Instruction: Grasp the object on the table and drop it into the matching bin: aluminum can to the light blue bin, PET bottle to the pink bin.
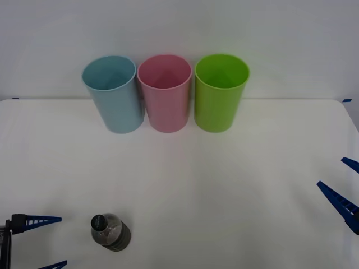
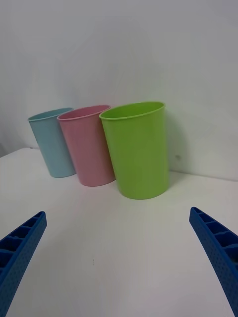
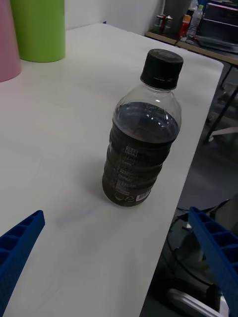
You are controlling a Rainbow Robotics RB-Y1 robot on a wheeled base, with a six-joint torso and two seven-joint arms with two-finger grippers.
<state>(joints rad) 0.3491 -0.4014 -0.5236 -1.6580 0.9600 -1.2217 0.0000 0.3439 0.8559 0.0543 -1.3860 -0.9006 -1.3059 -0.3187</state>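
The left gripper picks up the PET bottle by its dark body [image 1: 118, 239] next, to drop it into the pink bin [image 1: 165, 92].
A small clear PET bottle [image 1: 110, 231] [image 3: 140, 134] with dark brown liquid and a black cap stands upright near the front left of the white table [image 1: 224, 185]. My left gripper [image 1: 45, 242] [image 3: 119, 262] is open just to the bottle's left, level with it and a short gap away. At the back stand the light blue bin [image 1: 114, 93] [image 2: 52, 142] and, to its right, the pink bin [image 1: 165, 92] [image 2: 88, 144] [image 3: 7, 42]. My right gripper [image 1: 343, 185] [image 2: 119, 257] is open at the table's right edge, facing the bins from afar.
A lime green bin [image 1: 220, 92] [image 2: 139, 148] [image 3: 38, 28] stands right of the pink one; the three bins touch in a row against the white wall. The table's front edge runs close by the bottle, with cables and floor below it.
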